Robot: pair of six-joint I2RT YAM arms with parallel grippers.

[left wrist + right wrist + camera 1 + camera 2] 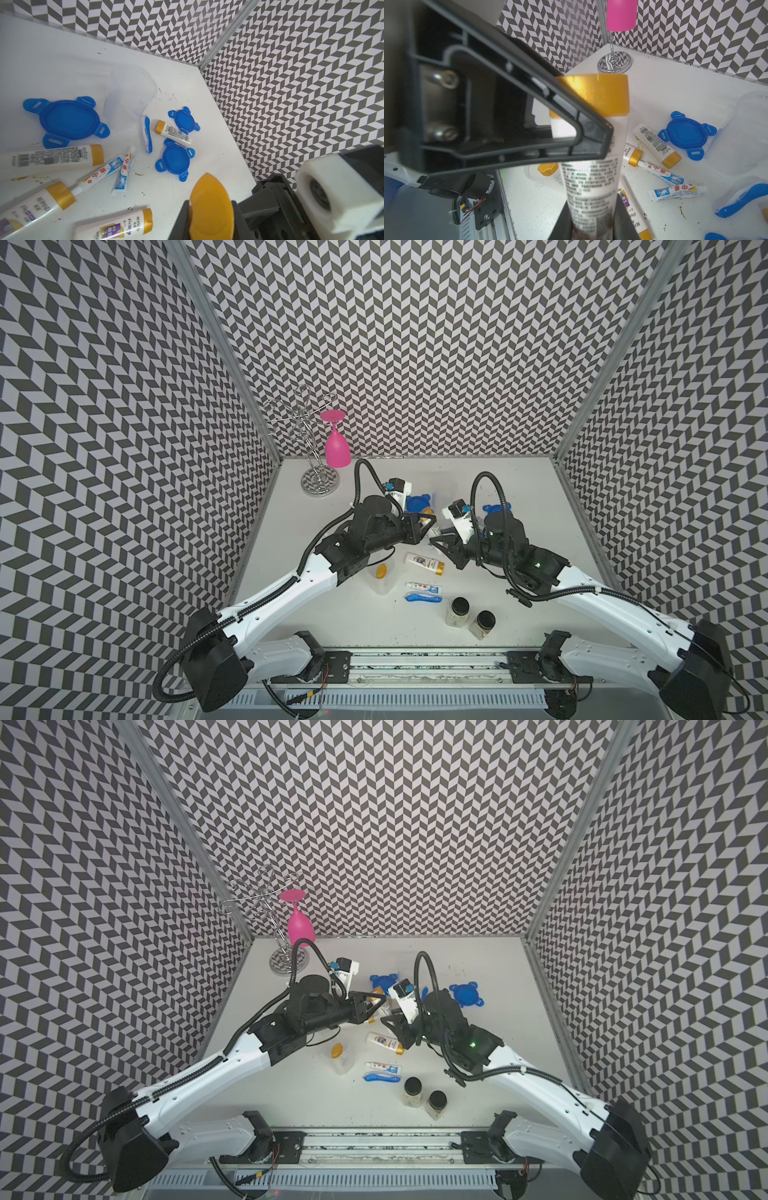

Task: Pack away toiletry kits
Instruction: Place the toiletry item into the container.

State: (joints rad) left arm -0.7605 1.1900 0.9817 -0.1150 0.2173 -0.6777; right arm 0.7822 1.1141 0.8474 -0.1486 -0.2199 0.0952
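Observation:
My left gripper holds the white bottle (430, 529) (212, 204) sideways beyond the clear tub's rim. It should keep holding the bottle, move across to the tub and lower about 8 cm until the bottle's tail end goes into the tub, and only then let go.
One white bottle with a gold cap (591, 176) hangs above the table between both arms. My left gripper (211, 204) is shut on its gold cap (209, 207); my right gripper (592, 207) is shut on its flat tail end. In a top view the two grippers meet mid-table, left (424, 522) and right (440, 537). Below them lie another bottle (424, 563), a toothpaste tube (424, 586) and a blue toothbrush (422, 597). A clear tub (381, 578) holds a gold-capped bottle. Blue lids (417, 504) (494, 510) and an open clear tub (128, 93) lie behind.
Two black-capped jars (457, 612) (482, 624) stand near the front edge. A pink wine glass (337, 443) hangs upside down on a wire rack (311, 448) in the back left corner. More bottles and toothpaste tubes (104, 172) lie scattered under the grippers.

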